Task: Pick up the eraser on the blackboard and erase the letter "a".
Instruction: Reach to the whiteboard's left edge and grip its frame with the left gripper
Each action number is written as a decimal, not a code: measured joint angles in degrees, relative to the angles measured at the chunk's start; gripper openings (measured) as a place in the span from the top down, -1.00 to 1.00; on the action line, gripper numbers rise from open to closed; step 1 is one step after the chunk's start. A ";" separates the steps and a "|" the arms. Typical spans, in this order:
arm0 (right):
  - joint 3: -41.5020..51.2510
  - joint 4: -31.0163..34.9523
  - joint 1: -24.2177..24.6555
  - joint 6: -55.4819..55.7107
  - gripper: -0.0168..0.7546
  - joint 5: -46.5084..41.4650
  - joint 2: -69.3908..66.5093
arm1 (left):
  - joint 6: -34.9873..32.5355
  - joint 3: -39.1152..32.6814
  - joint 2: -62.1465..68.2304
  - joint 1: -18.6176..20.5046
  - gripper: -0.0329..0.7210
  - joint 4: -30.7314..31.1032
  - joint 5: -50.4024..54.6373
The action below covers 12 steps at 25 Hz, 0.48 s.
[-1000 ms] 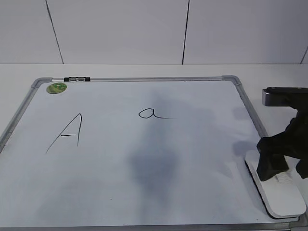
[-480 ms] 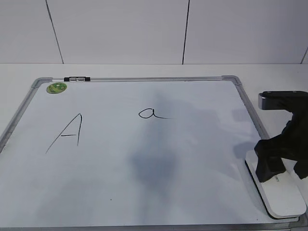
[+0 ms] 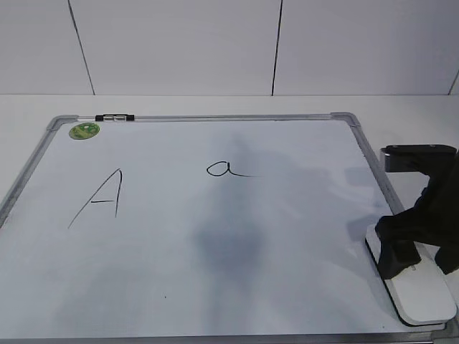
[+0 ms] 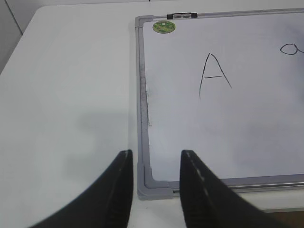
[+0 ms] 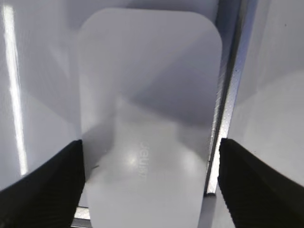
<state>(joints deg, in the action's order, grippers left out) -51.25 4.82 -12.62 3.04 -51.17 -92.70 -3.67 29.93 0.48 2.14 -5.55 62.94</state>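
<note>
The letter "a" needs to be wiped away, so my right gripper needs to pick up the white eraser point(image 3: 423, 295) next by its long side edges.
The white eraser point(image 3: 423, 295) lies on the whiteboard point(image 3: 215, 287) at its near right corner, against the right frame. It fills the right wrist view point(image 5: 147, 99), grey lettering on top. My right gripper point(image 3: 423, 256) is open, its fingers down on either side of the eraser point(image 5: 149, 171); the right finger stands clear of it beyond the frame. The letter "a" point(image 3: 226, 170) is written in black at the board's upper middle, far left of the eraser. My left gripper point(image 4: 154, 159) is open and empty over the board's near left corner.
A larger capital "A" point(image 3: 100, 198) is drawn on the left of the board. A round green sticker point(image 3: 84, 131) and a small black clip point(image 3: 115, 117) sit at the far left corner. White table surrounds the board.
My right gripper has come down lower over the eraser, fingers now straddling it. The eraser and the left arm have not moved.
</note>
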 joint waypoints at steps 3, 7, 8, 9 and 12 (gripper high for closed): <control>0.00 0.60 0.00 0.00 -0.79 0.46 -1.01 | 0.00 0.00 0.00 0.00 0.29 0.00 0.00; 0.00 1.07 0.00 0.00 -0.77 1.78 -1.46 | 0.00 0.00 0.00 0.00 0.29 0.00 0.00; 0.00 1.16 0.00 0.00 -0.76 1.90 -1.73 | 0.00 0.00 0.00 0.00 0.29 0.00 0.00; 0.00 1.16 0.00 0.00 -0.76 2.13 -1.98 | 0.00 0.00 0.00 0.00 0.29 0.00 0.00; 0.00 1.42 0.00 0.00 -0.75 2.24 -2.60 | 0.00 0.00 0.00 0.00 0.29 0.00 0.00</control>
<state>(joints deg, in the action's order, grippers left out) -51.25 6.24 -12.62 3.04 -48.93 -95.30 -3.67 29.93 0.48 2.14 -5.55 62.94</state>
